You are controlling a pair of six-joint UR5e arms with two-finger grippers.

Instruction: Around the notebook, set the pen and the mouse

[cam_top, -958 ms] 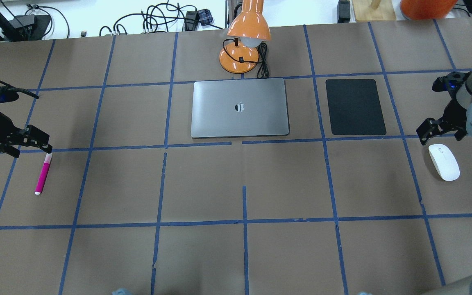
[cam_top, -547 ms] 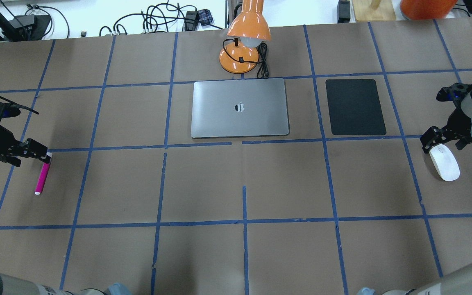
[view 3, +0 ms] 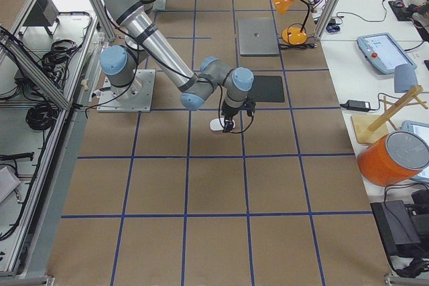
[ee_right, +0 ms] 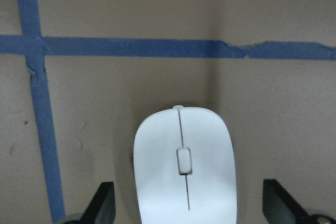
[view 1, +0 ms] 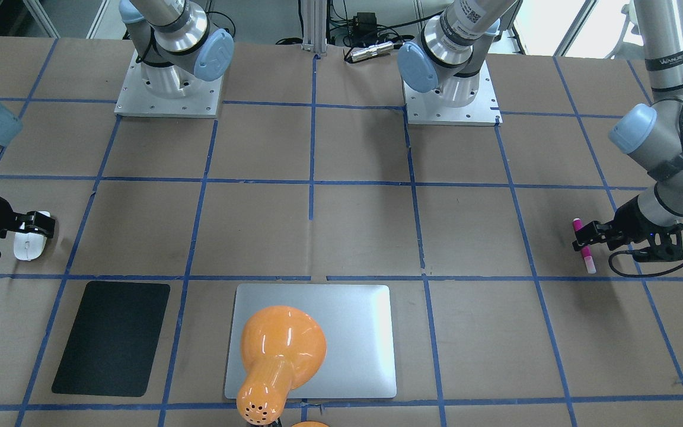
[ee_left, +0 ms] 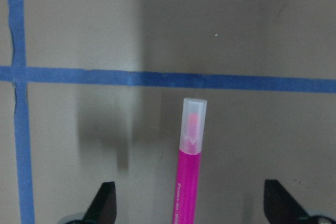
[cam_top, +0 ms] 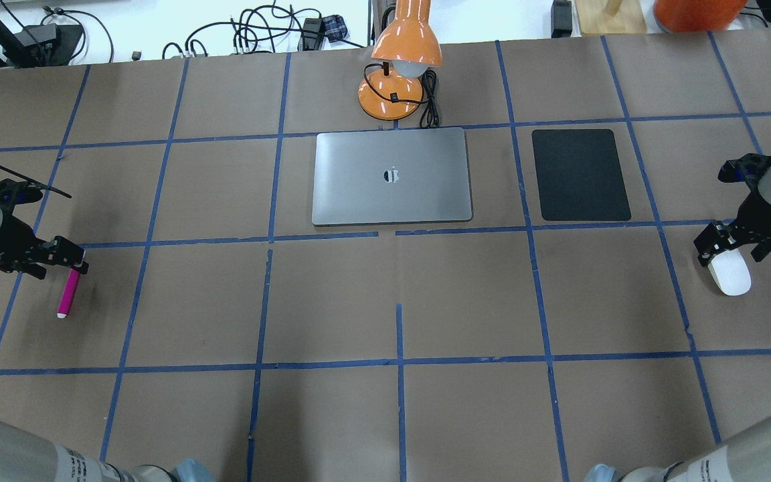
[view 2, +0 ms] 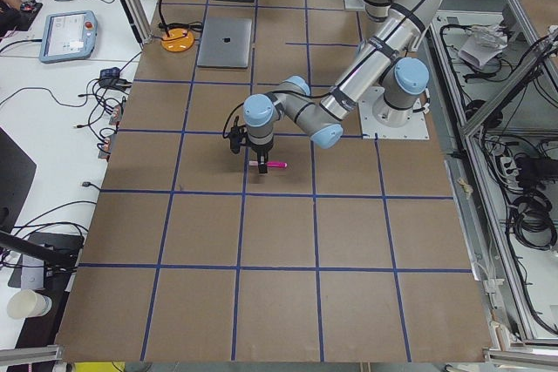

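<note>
My left gripper grabs the pen by its pink body below the cap next, to place the pen beside the notebook [view 1: 355,341].
The pink pen [cam_top: 68,294] lies at the table's left side, its pale cap pointing toward the far edge. My left gripper [cam_top: 74,262] hangs open over the pink body just short of the cap, and in the left wrist view its fingers stand wide on either side of the pen [ee_left: 190,166]. On the right lies the white mouse [cam_top: 730,276]. Over its far end is my right gripper [cam_top: 717,248], open, the fingers well apart from the mouse [ee_right: 184,166]. The silver notebook [cam_top: 392,177] lies flat at the centre back, apart from both.
An orange desk lamp [cam_top: 399,67] with its black cord stands just behind the notebook. A black mat [cam_top: 581,174] lies to the notebook's right. Blue tape lines cross the brown table. The two arm bases [view 1: 166,89] sit at the robot's side.
Both grippers have moved toward the near side and lower. The left now covers the pen's cap end, the right the mouse's far end. Pen and mouse have not moved.
</note>
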